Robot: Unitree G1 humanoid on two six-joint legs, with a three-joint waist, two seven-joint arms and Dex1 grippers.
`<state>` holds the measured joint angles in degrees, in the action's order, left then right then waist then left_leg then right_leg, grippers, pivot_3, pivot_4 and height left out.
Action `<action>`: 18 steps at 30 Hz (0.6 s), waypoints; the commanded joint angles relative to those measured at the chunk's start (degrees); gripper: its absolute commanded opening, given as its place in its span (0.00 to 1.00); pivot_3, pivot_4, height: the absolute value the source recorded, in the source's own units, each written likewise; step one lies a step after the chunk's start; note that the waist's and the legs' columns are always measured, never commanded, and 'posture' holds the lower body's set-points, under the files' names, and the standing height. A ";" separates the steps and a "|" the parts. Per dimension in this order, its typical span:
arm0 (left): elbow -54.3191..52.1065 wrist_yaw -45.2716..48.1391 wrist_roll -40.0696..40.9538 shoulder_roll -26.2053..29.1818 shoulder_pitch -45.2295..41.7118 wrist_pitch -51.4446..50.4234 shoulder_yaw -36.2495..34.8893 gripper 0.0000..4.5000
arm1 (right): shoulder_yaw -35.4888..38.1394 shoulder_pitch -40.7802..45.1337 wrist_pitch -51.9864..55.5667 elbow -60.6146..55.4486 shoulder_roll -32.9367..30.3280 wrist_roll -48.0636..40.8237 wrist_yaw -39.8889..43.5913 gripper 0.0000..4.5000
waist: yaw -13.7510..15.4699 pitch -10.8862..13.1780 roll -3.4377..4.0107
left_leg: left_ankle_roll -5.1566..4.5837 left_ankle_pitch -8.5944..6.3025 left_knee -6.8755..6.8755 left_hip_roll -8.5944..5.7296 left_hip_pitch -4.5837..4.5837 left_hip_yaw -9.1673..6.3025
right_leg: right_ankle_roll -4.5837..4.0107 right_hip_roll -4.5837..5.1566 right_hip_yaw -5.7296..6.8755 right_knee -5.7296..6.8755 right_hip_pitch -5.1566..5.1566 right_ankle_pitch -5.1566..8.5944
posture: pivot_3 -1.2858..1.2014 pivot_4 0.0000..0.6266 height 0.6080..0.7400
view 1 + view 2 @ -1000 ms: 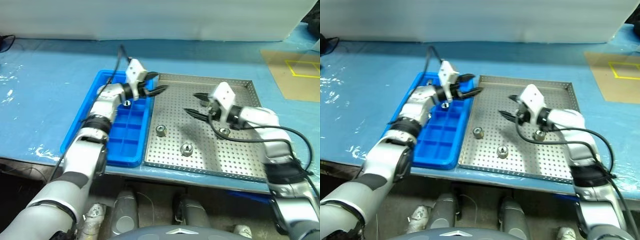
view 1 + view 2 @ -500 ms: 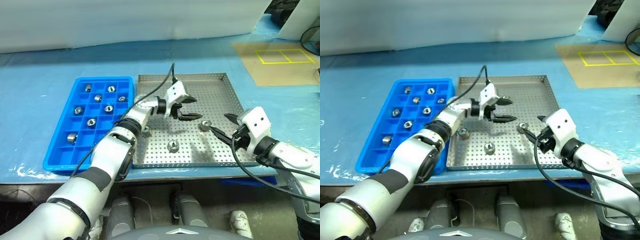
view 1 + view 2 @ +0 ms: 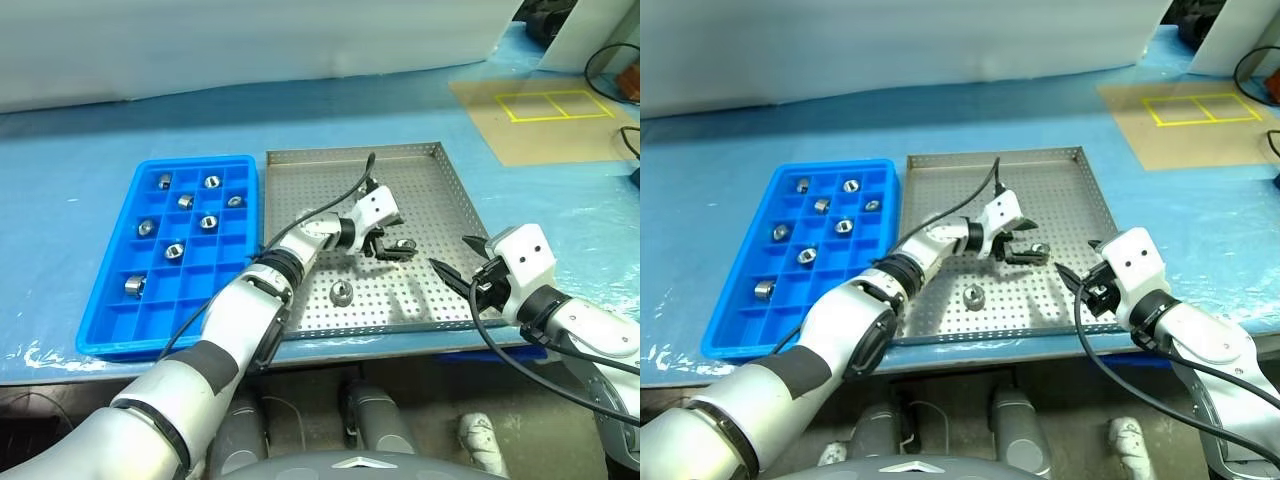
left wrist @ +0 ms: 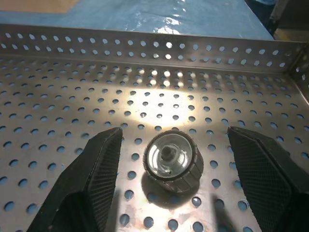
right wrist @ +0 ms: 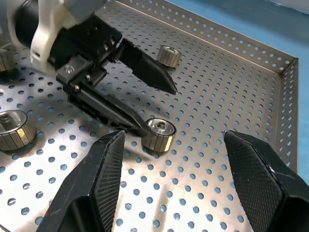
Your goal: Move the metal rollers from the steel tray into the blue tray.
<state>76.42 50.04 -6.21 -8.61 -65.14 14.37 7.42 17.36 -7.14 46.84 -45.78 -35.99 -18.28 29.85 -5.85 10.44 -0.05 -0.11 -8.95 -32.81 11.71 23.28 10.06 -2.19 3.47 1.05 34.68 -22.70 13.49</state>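
Observation:
The metal roller needs to go into the blue tray. My left gripper should grab its ridged outer side (image 4: 179, 175) next.
The steel tray (image 3: 420, 170) lies mid-table, the blue tray (image 3: 110, 330) to its left with several metal rollers (image 3: 174, 250) in its compartments. My left gripper (image 3: 393, 243) is low over the steel tray, open, its fingers (image 4: 91, 179) either side of a roller (image 4: 170, 159) that stands on the perforated floor. That roller (image 3: 407, 246) is not gripped. Another roller (image 3: 340, 292) sits nearer the front rim, and more rollers (image 5: 169, 54) lie beyond. My right gripper (image 3: 452, 254) hovers open and empty over the tray's right front corner, pointing at the left gripper.
A blue sheet covers the table (image 3: 80, 110). At the far right lies a brown board (image 3: 540, 120) with yellow tape squares. A black cable (image 3: 330, 205) runs along my left arm over the steel tray. A white wall (image 3: 250, 40) stands behind the table.
The view has swung. My left gripper left the blue tray, crossed into the steel tray and sank around a roller. The right gripper drew back to the front right corner.

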 commanded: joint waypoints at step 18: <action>0.60 -6.04 -1.42 -7.27 2.69 -4.00 -0.19 0.82 | 3.81 -4.58 0.30 -4.97 -0.60 -0.23 -3.25 0.74 | -5.67 -0.04 0.07 | -0.32 -0.20 -0.22 -0.36 0.15 -0.06 | 0.18 0.31 0.19 -0.07 0.11 0.10 | 0.20 0.24 1.00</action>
<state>77.45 44.16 -7.37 -9.01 -64.56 10.51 7.02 19.28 -11.51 47.00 -48.27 -36.39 -18.29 27.20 -11.52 10.40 0.02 -0.47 -9.17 -33.05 11.30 23.45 9.99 -1.99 3.82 1.26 34.61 -22.59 13.60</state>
